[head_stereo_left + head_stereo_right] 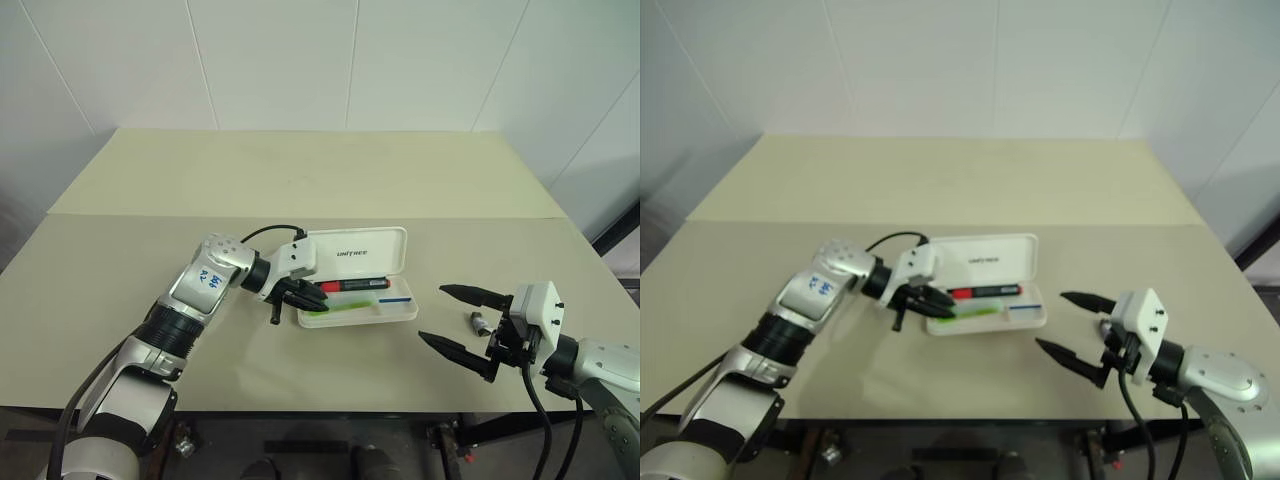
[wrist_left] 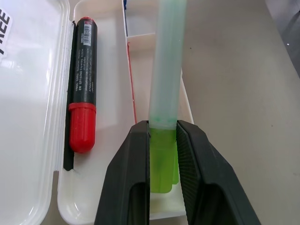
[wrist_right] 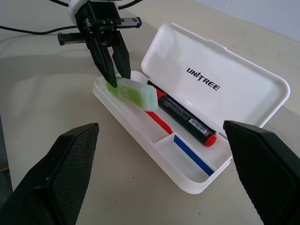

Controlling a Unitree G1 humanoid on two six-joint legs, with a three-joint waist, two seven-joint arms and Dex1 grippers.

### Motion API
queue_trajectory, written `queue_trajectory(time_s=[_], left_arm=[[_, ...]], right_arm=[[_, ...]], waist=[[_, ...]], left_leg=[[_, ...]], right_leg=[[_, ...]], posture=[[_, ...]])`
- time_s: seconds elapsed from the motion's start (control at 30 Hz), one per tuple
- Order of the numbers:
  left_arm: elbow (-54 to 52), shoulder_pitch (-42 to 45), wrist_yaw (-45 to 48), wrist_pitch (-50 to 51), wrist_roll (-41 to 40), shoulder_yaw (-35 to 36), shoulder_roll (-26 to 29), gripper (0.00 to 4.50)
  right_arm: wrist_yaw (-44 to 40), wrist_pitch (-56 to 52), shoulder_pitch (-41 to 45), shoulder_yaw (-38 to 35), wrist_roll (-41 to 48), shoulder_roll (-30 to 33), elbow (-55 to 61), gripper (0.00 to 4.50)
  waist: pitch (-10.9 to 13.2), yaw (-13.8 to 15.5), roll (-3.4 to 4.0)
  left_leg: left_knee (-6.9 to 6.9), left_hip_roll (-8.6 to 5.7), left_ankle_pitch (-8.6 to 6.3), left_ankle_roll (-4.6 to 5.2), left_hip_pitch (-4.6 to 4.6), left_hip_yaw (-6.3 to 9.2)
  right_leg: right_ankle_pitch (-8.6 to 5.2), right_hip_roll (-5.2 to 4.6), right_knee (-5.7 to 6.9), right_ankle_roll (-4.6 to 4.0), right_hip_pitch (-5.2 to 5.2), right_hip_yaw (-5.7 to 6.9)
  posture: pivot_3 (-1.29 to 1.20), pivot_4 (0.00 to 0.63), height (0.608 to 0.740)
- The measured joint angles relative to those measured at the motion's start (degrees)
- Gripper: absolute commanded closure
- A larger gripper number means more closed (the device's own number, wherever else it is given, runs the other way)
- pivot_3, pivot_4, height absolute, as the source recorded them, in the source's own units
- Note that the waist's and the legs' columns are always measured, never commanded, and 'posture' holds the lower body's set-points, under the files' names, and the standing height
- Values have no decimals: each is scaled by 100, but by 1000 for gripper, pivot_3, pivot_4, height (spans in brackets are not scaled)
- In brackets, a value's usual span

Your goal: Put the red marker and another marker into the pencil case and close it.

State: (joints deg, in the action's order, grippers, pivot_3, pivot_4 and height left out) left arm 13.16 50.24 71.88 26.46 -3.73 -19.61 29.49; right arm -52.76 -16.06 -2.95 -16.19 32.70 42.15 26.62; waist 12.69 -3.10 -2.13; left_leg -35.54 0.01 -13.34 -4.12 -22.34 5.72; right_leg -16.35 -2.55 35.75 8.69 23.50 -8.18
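Note:
My left gripper opens now, since the light green marker's green end sits low inside the front section of the pencil case in the left wrist view.
The white pencil case (image 1: pixel 385 245) lies open in the middle of the table, its lid (image 3: pixel 234 75) leaning back. The red marker (image 1: pixel 352 285) rests inside along the hinge side. My left gripper (image 1: pixel 305 297) is at the case's left end, its black fingers (image 2: pixel 133 159) shut on the bright end of the light green marker (image 2: pixel 166 70). That marker slants along the front compartment, its pale cap end (image 3: pixel 136 93) over the tray; I cannot tell whether it touches. My right gripper (image 1: pixel 432 313) hangs open to the right of the case, with nothing in it.
A small dark object (image 1: pixel 478 322) lies on the table beside the right gripper. A thin blue stripe (image 3: pixel 194 157) shows in the case's small end compartment. The beige table (image 1: pixel 300 180) reaches back to a white wall.

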Motion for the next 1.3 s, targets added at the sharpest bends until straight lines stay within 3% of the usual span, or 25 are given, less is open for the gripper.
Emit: queue_trajectory(time_s=[0.27,0.67,1.3], left_arm=[[-276,62,-117,125,170,-135,45,3997],[-403,62,-245,238,211,-184,49,89],[-618,-35,89,-31,-66,-174,13,89]], right_arm=[[23,98,0,2,-11,-43,-4,0],[104,114,-19,20,-83,-169,-4,0],[189,142,23,225,-133,-272,-8,0]], waist=[[0,-2,0],[0,0,0],[0,0,0]], left_leg=[[0,0,0,0,0,0],[0,0,0,0,-1,0],[1,0,0,0,-1,-1]], right_leg=[[0,0,-1,0,-1,0],[0,0,-5,0,-1,0],[0,0,-7,0,-2,-1]], posture=[[0,150,740],[0,150,740],[0,150,740]])
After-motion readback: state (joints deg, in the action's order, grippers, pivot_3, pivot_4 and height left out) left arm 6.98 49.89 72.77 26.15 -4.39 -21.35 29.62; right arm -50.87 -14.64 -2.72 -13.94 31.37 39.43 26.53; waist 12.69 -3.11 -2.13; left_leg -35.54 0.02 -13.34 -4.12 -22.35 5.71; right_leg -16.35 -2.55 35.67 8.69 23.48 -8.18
